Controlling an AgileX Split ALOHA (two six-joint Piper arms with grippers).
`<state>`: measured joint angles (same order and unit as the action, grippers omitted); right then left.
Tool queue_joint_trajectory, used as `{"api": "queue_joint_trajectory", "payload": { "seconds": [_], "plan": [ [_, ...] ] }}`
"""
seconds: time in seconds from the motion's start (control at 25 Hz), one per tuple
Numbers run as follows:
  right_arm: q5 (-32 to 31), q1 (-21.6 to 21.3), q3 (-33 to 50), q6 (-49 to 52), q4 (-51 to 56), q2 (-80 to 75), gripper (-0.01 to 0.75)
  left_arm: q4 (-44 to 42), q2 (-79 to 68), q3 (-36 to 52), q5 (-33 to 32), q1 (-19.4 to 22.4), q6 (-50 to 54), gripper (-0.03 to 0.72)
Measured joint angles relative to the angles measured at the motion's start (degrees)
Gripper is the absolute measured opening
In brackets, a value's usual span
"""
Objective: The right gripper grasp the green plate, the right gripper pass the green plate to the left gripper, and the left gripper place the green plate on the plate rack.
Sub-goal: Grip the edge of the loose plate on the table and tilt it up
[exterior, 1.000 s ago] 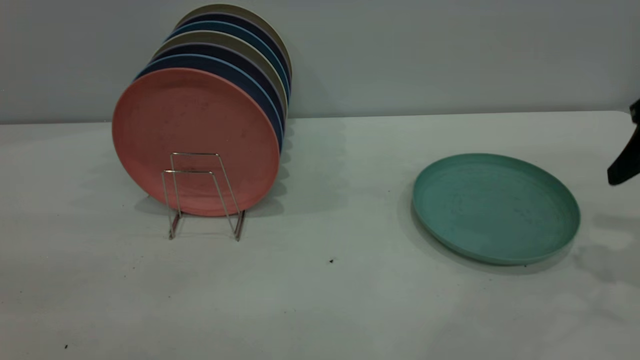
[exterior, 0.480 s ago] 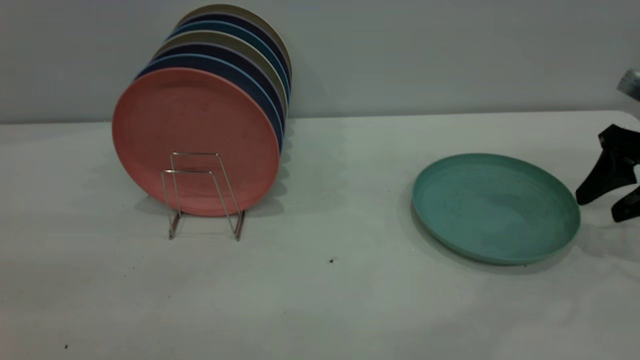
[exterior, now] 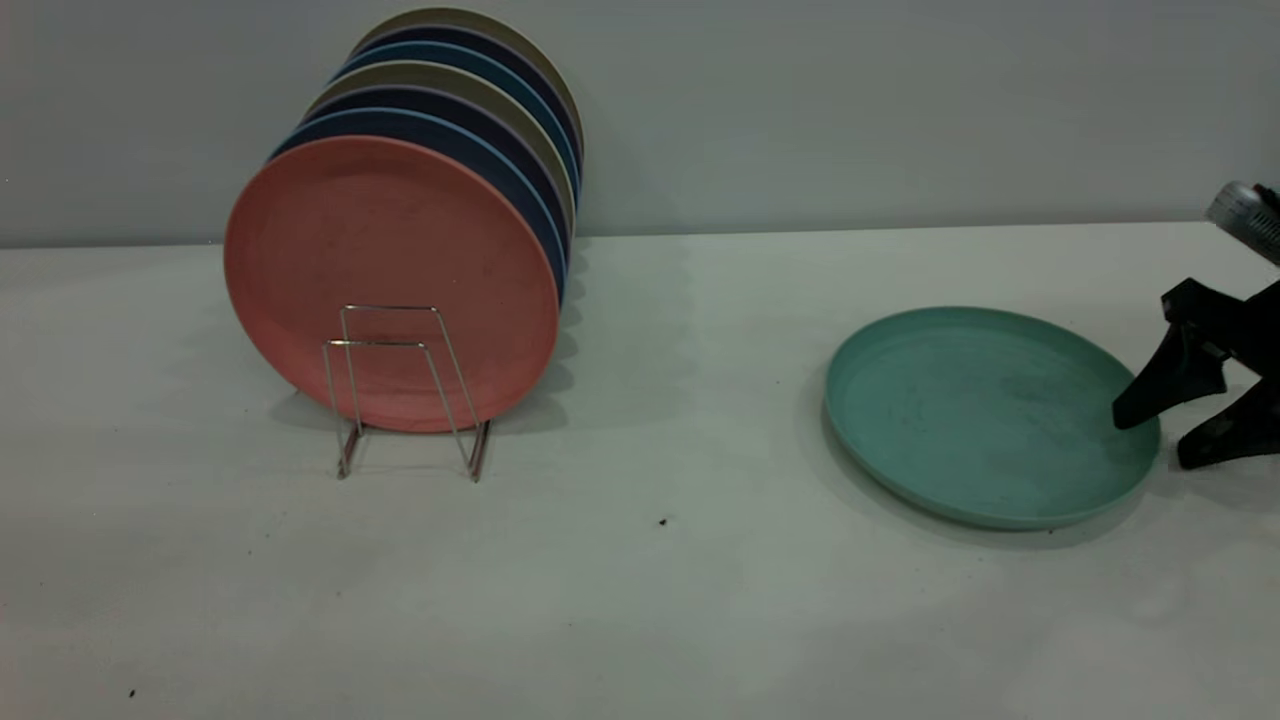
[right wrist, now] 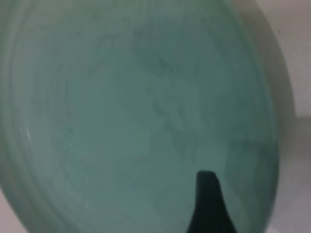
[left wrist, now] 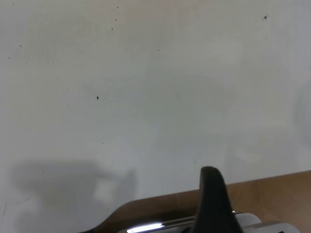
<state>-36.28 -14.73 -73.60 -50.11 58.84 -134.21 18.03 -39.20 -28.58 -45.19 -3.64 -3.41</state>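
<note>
My right gripper grabs the green plate's rim [exterior: 1153, 439] next and leaves the green plate's opposite edge [exterior: 833, 386] free for my left gripper.
The green plate [exterior: 985, 415] lies flat on the white table at the right. My right gripper [exterior: 1155, 441] is open at the plate's right rim. One finger is over the inside of the rim and the other is outside it, low by the table. In the right wrist view the plate [right wrist: 136, 116] fills the picture, with one black finger [right wrist: 208, 204] over it near the rim. The plate rack [exterior: 400, 390] stands at the left and holds several upright plates. My left gripper [left wrist: 211, 204] is out of the exterior view, over bare table near a wooden edge.
A salmon-pink plate [exterior: 390, 280] stands at the front of the rack, with dark blue and beige plates [exterior: 470, 110] behind it. Two wire loops stand free in front of the pink plate. A grey wall [exterior: 900, 100] runs behind the table.
My right gripper has come in from the right edge, moving left and down to the green plate's right rim. The plate and the rack have not moved.
</note>
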Motion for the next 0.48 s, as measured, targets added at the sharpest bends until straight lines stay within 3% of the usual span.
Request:
{"api": "queue_joint_trajectory", "payload": {
  "seconds": [0.16,0.48],
  "plan": [
    [-0.1,0.0,-0.2,-0.9,2.2,-1.0,0.510,0.0,0.0,0.0,0.0,0.0,0.0,0.518],
    [-0.5,0.0,-0.3,-0.8,4.3,-2.3,0.344,0.0,0.0,0.0,0.0,0.0,0.0,0.518]
  ]
}}
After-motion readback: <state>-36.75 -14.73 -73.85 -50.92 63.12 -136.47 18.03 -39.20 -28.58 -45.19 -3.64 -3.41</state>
